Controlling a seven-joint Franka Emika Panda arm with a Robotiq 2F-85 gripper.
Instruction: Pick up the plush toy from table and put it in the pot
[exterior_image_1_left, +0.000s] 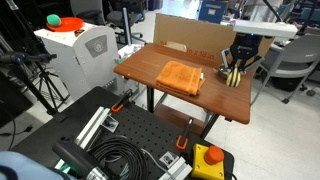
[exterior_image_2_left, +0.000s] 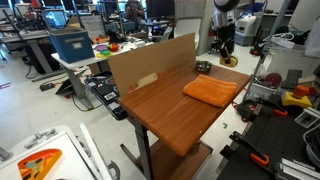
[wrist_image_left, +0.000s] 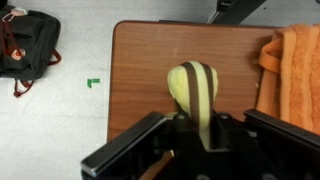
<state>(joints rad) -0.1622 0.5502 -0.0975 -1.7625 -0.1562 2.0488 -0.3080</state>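
Observation:
The robot's gripper needs to stay closed on the toy (exterior_image_1_left: 234, 76) and move it about 12 cm outward and about 3 cm down to the small silver pot beside it. The toy hangs above the brown table, so it would miss the pot if the gripper opened now.
The plush toy (wrist_image_left: 192, 88), yellow-green with dark stripes, sits between my gripper's (wrist_image_left: 198, 130) jaws in the wrist view. The gripper is shut on it. In both exterior views the gripper (exterior_image_1_left: 238, 58) (exterior_image_2_left: 225, 45) hangs over the far end of the brown table (exterior_image_1_left: 150, 62) (exterior_image_2_left: 160, 105), with the toy (exterior_image_1_left: 234, 76) (exterior_image_2_left: 230, 61) just above the tabletop. The small silver pot (exterior_image_2_left: 203, 67) stands on the table next to the gripper. In the wrist view the pot is out of view.
A folded orange cloth (exterior_image_1_left: 180, 77) (exterior_image_2_left: 212, 91) (wrist_image_left: 290, 65) lies mid-table beside the toy. A cardboard panel (exterior_image_1_left: 190, 35) (exterior_image_2_left: 150, 60) stands along one table edge. A black bag (wrist_image_left: 25, 45) lies on the floor. A black perforated board with cables (exterior_image_1_left: 130, 150) is beside the table.

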